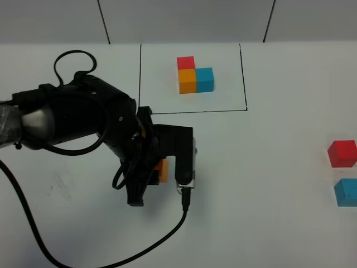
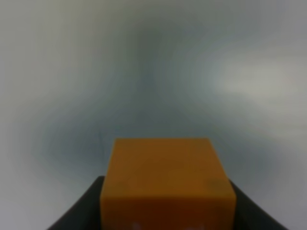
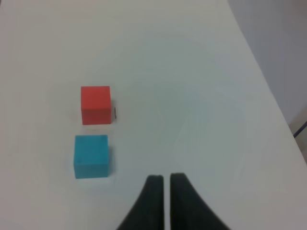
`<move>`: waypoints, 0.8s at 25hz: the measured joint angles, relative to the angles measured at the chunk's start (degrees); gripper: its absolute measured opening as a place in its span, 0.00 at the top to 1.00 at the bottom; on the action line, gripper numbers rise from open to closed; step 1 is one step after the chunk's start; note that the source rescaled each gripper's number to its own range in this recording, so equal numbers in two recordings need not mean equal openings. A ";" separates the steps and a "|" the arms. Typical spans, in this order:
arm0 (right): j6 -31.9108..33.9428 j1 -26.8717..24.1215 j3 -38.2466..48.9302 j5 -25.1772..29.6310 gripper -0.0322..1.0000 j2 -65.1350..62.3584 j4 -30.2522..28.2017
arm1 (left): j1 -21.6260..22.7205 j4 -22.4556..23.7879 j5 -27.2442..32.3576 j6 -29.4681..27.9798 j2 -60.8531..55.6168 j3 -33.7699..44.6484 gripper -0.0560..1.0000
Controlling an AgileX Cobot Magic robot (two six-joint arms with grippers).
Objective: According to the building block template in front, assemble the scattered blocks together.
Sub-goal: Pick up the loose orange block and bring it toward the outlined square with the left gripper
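The orange cube hangs above the white tabletop, so it now stays held in my left gripper. I should lower it about 6 cm and move it about 4 cm outward first, then let go.
The template (image 1: pixel 195 74) is an L of red, orange and blue cubes inside a thin black drawn frame at the back middle. My left gripper (image 1: pixel 162 173) is shut on the loose orange cube (image 1: pixel 163 171), in front of the frame; the cube fills the left wrist view (image 2: pixel 165 179) between the dark fingers. The loose red cube (image 1: pixel 342 153) and loose blue cube (image 1: pixel 346 192) sit at the right edge, red behind blue. They also show in the right wrist view, red (image 3: pixel 96 104) and blue (image 3: pixel 91 155). My right gripper (image 3: pixel 165 184) is shut and empty, apart from both.
A black cable (image 1: pixel 83 262) trails from the left arm across the white table's front left. The table's (image 3: pixel 259 72) edge shows in the right wrist view beside the right gripper.
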 joint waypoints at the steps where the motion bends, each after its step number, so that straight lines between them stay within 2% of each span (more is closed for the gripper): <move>1: 0.00 0.00 0.00 0.00 0.97 0.00 0.00 | -0.70 0.00 1.23 0.00 1.23 -1.79 0.45; 4: 0.00 0.00 0.00 0.00 0.97 0.00 -0.05 | -2.01 0.00 4.76 -0.96 5.44 -7.41 0.45; 10: 0.00 0.00 0.00 0.00 0.97 0.00 -0.05 | -2.65 0.00 8.11 -2.54 12.88 -16.09 0.45; 20: 0.00 0.00 0.00 0.00 0.97 0.00 -0.05 | -2.65 0.05 9.02 -2.60 18.70 -17.41 0.45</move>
